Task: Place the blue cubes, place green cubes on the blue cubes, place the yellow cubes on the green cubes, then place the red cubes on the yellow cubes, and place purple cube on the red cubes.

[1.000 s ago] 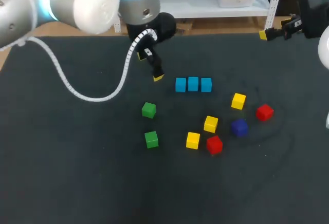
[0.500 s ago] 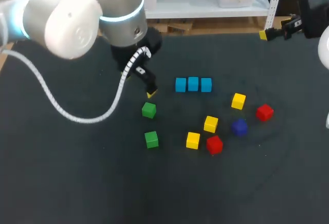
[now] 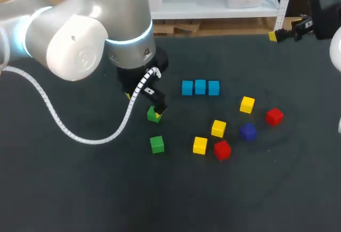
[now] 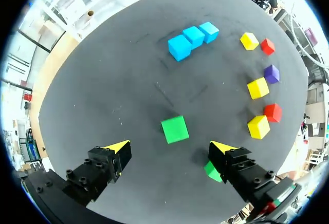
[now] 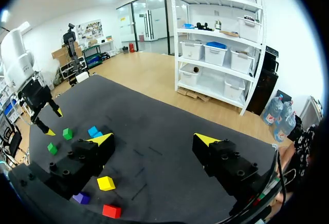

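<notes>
I need to use my left gripper next, and I should grab the farther green cube with it by the cube's two opposite sides.
Three blue cubes (image 3: 200, 87) lie in a row at mid-table. Nearer and to their left sit two green cubes, one (image 3: 153, 116) close to the row and one (image 3: 156, 145) nearer the front. My left gripper (image 3: 144, 106) hangs open just over the farther green cube (image 4: 175, 129), which shows between its fingers, untouched; the other green cube (image 4: 209, 171) peeks out beside one finger. Three yellow cubes (image 3: 218, 128), two red cubes (image 3: 222, 149) and a purple cube (image 3: 248, 131) lie scattered right of the green ones. My right gripper (image 5: 154, 139) stands open and empty, high at the far right corner (image 3: 285, 34).
The table (image 3: 64, 189) is a dark mat. The loose yellow (image 4: 258, 87), red (image 4: 273, 112) and purple (image 4: 271, 73) cubes lie a short way off to one side of my left gripper. The left arm's white cable (image 3: 80, 131) loops over the table's left half.
My left gripper has come away from beside the blue row, toward the front, and has gone down over the farther green cube. The right arm and all cubes have kept still.
</notes>
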